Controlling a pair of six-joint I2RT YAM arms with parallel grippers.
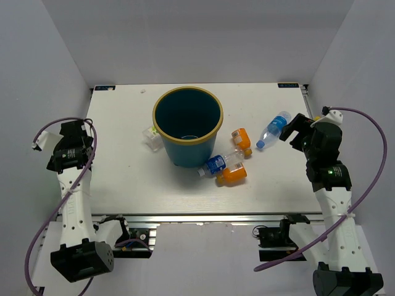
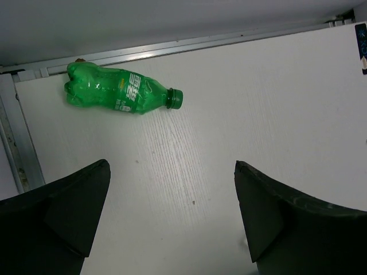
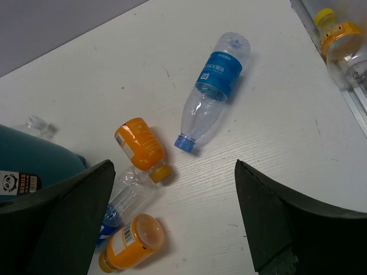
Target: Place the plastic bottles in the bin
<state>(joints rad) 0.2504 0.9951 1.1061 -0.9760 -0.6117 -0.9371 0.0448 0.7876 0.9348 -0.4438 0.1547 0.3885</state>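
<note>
My left gripper picks up the green bottle by its body near its base next, leaving the bottle's capped neck free to enter the bin [image 1: 187,123] first.
The teal bin [image 1: 187,123] stands upright at the table's middle back. Two stubby orange bottles [image 1: 242,140] [image 1: 232,176] and a clear blue-label bottle [image 1: 219,163] lie just right of it. A second clear blue-label bottle [image 1: 273,130] lies farther right, close to my open, empty right gripper [image 1: 295,131]. The right wrist view shows that gripper [image 3: 173,166] above these bottles [image 3: 215,86] [image 3: 140,143] [image 3: 131,243]. A clear white-green bottle [image 1: 150,137] lies against the bin's left side. My left gripper [image 1: 75,131] is open and empty at the table's left edge.
A green soda bottle [image 2: 120,91] lies by the metal rail in the left wrist view, ahead of the open left gripper [image 2: 172,166]; the top view hides it. A yellow-capped bottle [image 3: 338,40] lies beyond the table's right rail. White walls enclose the table.
</note>
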